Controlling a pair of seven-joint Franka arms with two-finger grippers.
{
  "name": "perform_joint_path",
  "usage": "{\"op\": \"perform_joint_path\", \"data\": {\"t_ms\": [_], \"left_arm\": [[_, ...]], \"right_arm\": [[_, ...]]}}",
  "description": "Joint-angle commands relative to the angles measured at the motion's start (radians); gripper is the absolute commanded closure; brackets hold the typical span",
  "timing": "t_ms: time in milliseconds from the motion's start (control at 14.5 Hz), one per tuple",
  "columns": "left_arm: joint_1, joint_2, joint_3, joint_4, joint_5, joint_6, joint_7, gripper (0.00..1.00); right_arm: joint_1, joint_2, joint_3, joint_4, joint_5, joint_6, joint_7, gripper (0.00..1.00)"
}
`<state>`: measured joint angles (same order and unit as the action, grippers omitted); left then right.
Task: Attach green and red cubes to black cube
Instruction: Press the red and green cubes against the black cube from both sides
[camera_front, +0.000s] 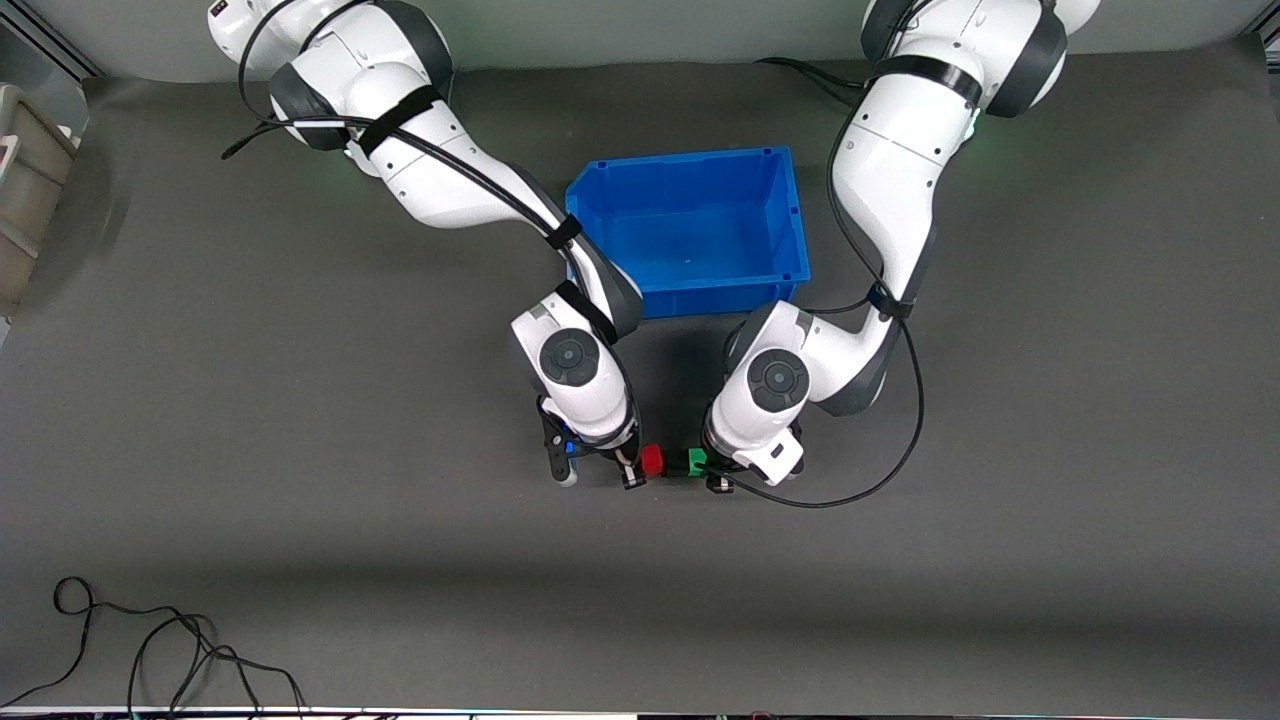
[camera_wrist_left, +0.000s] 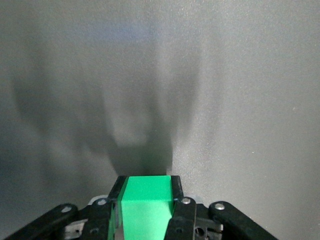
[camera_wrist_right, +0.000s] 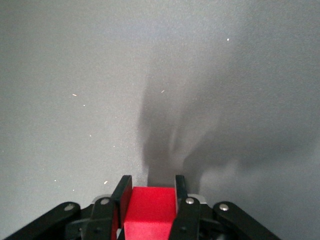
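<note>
The red cube (camera_front: 652, 460) sits against the black cube (camera_front: 677, 463), so it is time for my right gripper to release it now. The red cube would remain attached.
In the front view, the red cube (camera_front: 652, 460), the black cube (camera_front: 677, 463) and the green cube (camera_front: 697, 460) form a tight row over the grey mat, black in the middle. My right gripper (camera_front: 640, 467) is shut on the red cube (camera_wrist_right: 150, 207), which fills the gap between its black fingers (camera_wrist_right: 121, 192). My left gripper (camera_front: 708, 468) is shut on the green cube (camera_wrist_left: 146, 205), clamped between its fingers (camera_wrist_left: 176, 192). Neither wrist view shows the black cube, only bare mat and the arms' shadows.
An empty blue bin (camera_front: 603, 180) stands on the mat between the two arms, farther from the front camera than the cubes. A beige container (camera_front: 25, 180) sits at the right arm's end of the table. Loose black cable (camera_front: 150, 650) lies near the front edge.
</note>
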<state>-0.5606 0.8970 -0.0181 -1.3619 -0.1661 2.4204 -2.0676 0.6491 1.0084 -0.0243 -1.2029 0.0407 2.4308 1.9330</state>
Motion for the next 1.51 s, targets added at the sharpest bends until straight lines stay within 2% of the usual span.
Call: {"op": "perform_joint_path", "data": {"t_ms": [0, 482, 551, 688, 757, 826, 1170, 1239, 1308, 1446], "left_arm": [[-0.013, 0.011, 0.009, 0.027, 0.016, -0.003, -0.032, 1.00], [-0.016, 0.011, 0.007, 0.027, 0.022, -0.003, -0.022, 1.00], [-0.018, 0.011, 0.007, 0.027, 0.034, -0.003, -0.022, 0.82], [-0.024, 0.013, 0.007, 0.026, 0.068, -0.003, -0.022, 0.39], [-0.024, 0.013, 0.007, 0.026, 0.071, -0.003, -0.023, 0.15], [-0.024, 0.011, 0.007, 0.026, 0.071, -0.003, -0.025, 0.00], [-0.022, 0.008, 0.007, 0.026, 0.074, -0.004, -0.020, 0.00], [-0.021, 0.005, 0.007, 0.026, 0.077, -0.009, -0.019, 0.00], [-0.016, 0.000, 0.013, 0.026, 0.083, -0.027, -0.009, 0.00], [0.025, -0.024, 0.023, 0.027, 0.111, -0.079, 0.026, 0.00]], "right_arm": [[0.006, 0.025, -0.002, 0.045, -0.021, -0.015, 0.030, 1.00], [0.006, 0.025, 0.003, 0.045, -0.021, -0.013, 0.035, 1.00], [0.006, 0.025, 0.003, 0.045, -0.021, -0.013, 0.035, 1.00], [0.006, 0.025, 0.003, 0.045, -0.019, -0.013, 0.035, 1.00], [0.007, 0.027, 0.003, 0.045, -0.019, -0.013, 0.037, 1.00], [0.007, 0.030, 0.003, 0.045, -0.019, -0.013, 0.038, 1.00], [0.006, 0.030, 0.004, 0.046, -0.019, -0.010, 0.031, 1.00], [0.006, 0.029, 0.004, 0.046, -0.019, -0.009, 0.029, 0.42], [0.006, 0.027, 0.003, 0.046, -0.025, -0.009, 0.014, 0.02], [0.004, 0.019, 0.003, 0.046, -0.021, -0.010, -0.003, 0.00]]}}
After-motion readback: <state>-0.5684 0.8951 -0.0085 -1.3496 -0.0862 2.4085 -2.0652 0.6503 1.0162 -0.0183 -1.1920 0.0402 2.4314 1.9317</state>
